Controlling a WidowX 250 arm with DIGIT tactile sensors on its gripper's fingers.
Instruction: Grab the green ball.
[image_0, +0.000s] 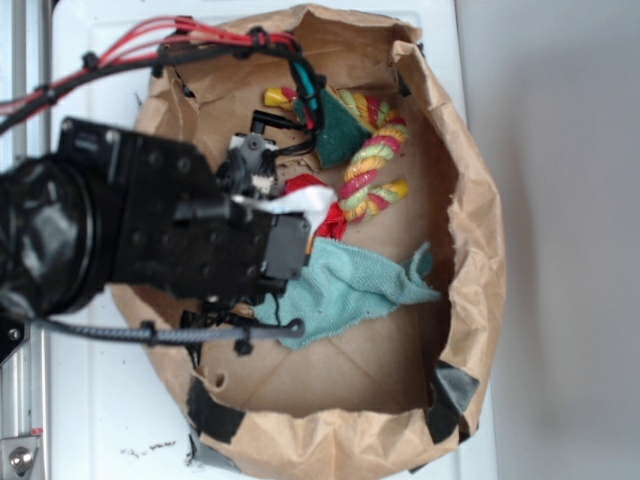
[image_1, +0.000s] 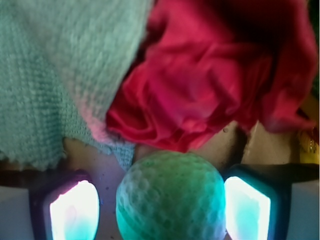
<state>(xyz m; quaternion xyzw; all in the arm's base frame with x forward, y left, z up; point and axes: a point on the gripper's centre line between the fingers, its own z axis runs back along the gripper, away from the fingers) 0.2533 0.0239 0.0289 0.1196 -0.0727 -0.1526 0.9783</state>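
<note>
My fingers stand on either side of the green ball (image_1: 170, 200) and closing now would catch the ball, so it is time to close on it.
In the wrist view, the green ball (image_1: 170, 200) fills the lower middle: a mint-green dimpled sphere resting on the brown paper floor. My gripper (image_1: 161, 210) is open and straddles it. The left finger pad (image_1: 75, 212) stands a small gap away from the ball, and the right pad (image_1: 247, 210) is almost against it. In the exterior view the black arm (image_0: 150, 220) hangs over the bag's left side and hides both the ball and the fingers.
Just beyond the ball lie a crumpled red cloth toy (image_1: 210, 75) (image_0: 325, 215) and a teal terry cloth (image_1: 60, 75) (image_0: 350, 285). A dark green sponge (image_0: 340, 130) and a knotted rope toy (image_0: 375, 165) sit farther back. The paper bag's rolled rim (image_0: 480, 250) rings everything.
</note>
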